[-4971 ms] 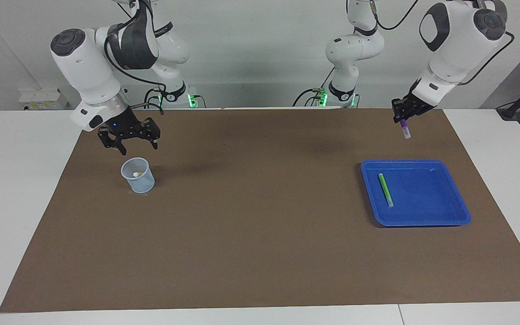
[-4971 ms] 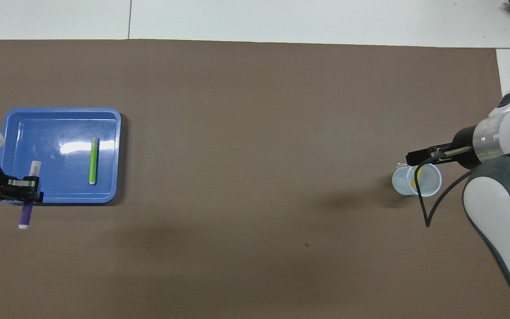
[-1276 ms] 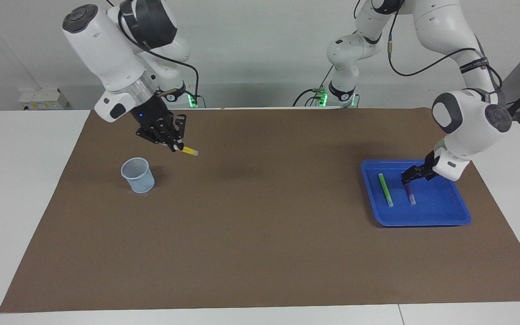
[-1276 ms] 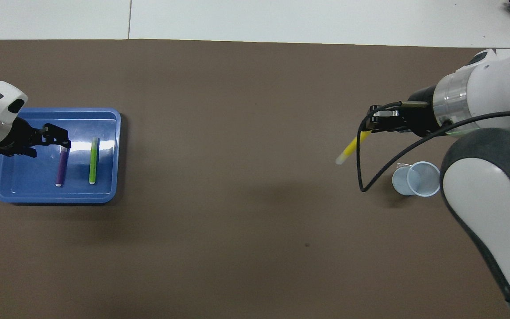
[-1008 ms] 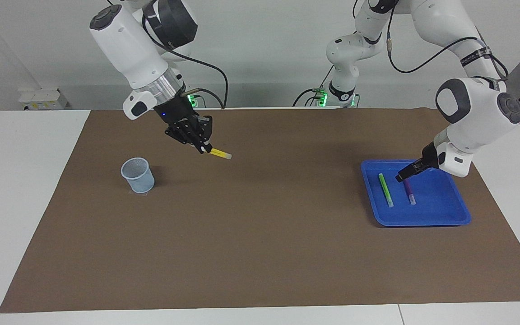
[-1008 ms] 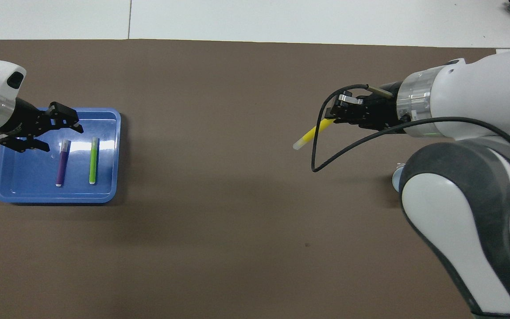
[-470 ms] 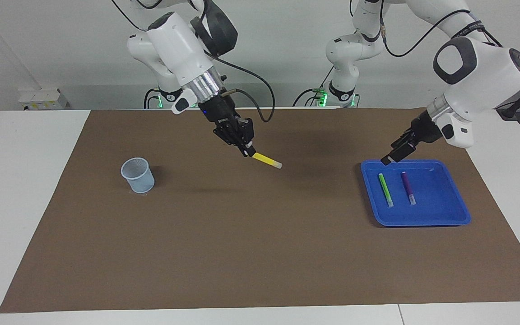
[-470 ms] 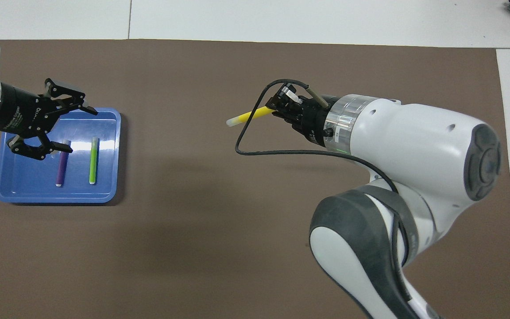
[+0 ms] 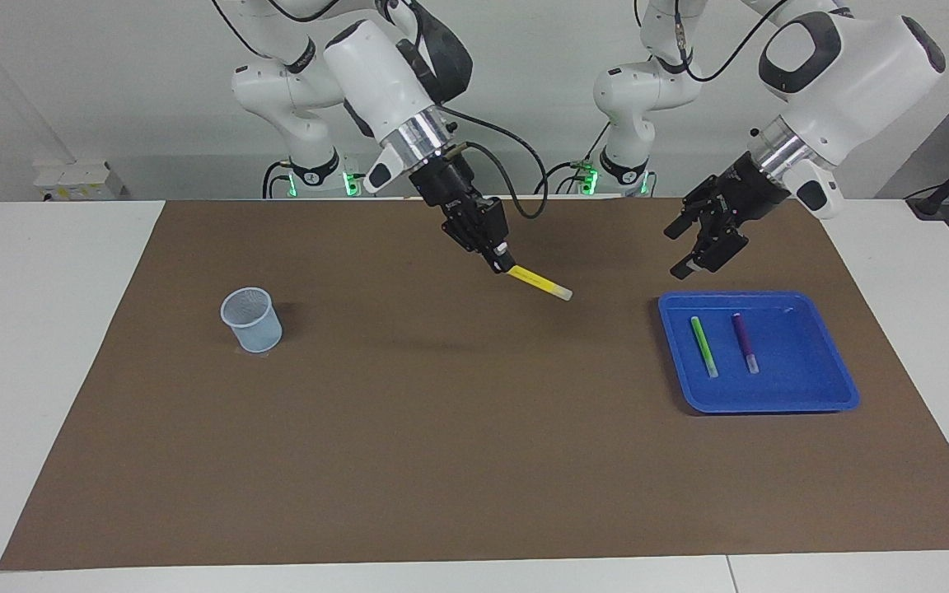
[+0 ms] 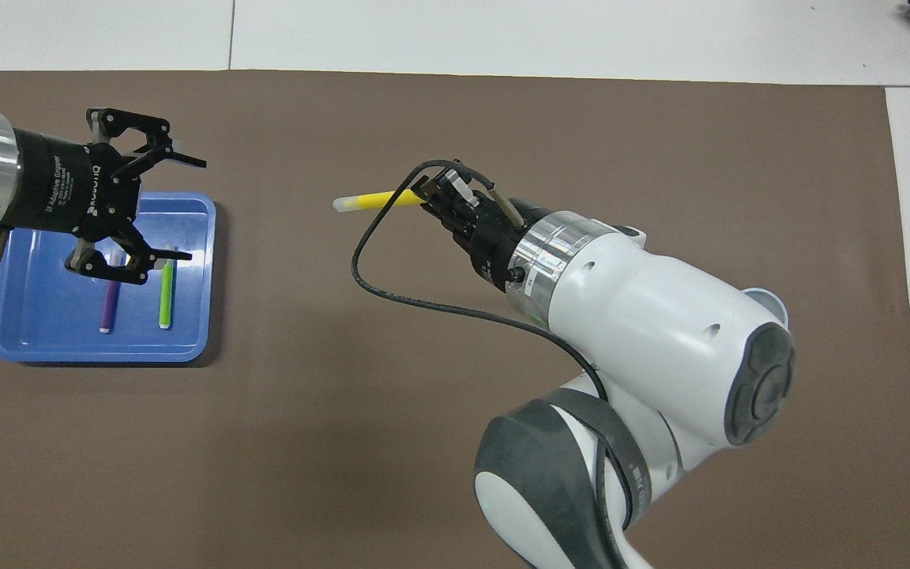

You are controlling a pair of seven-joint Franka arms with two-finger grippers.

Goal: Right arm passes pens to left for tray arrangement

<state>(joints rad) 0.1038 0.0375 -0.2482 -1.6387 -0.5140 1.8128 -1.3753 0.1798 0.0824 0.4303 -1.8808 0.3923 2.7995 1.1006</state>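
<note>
My right gripper's fingers are covering one end of the yellow pen, so my left gripper needs to grab the pen next by the pale end sticking out free (image 10: 347, 204).
My right gripper (image 9: 503, 265) (image 10: 427, 197) is shut on one end of the yellow pen (image 9: 540, 284) (image 10: 372, 200). It holds the pen in the air over the middle of the brown mat, pale end pointing toward the tray. The blue tray (image 9: 796, 362) (image 10: 44, 316) lies toward the left arm's end. In it the green pen (image 9: 703, 346) (image 10: 165, 296) and the purple pen (image 9: 745, 342) (image 10: 110, 307) lie side by side. My left gripper (image 9: 680, 251) (image 10: 190, 209) hangs open and empty above the tray's rim, facing the yellow pen.
A small translucent pale-blue cup (image 9: 252, 319) stands on the mat toward the right arm's end; in the overhead view the right arm covers most of this cup (image 10: 767, 299). The brown mat (image 9: 441, 453) covers most of the white table.
The right gripper has carried the yellow pen from near the cup to over the mat's middle. The left gripper has risen off the tray, leaving the purple pen there, and turned toward the middle.
</note>
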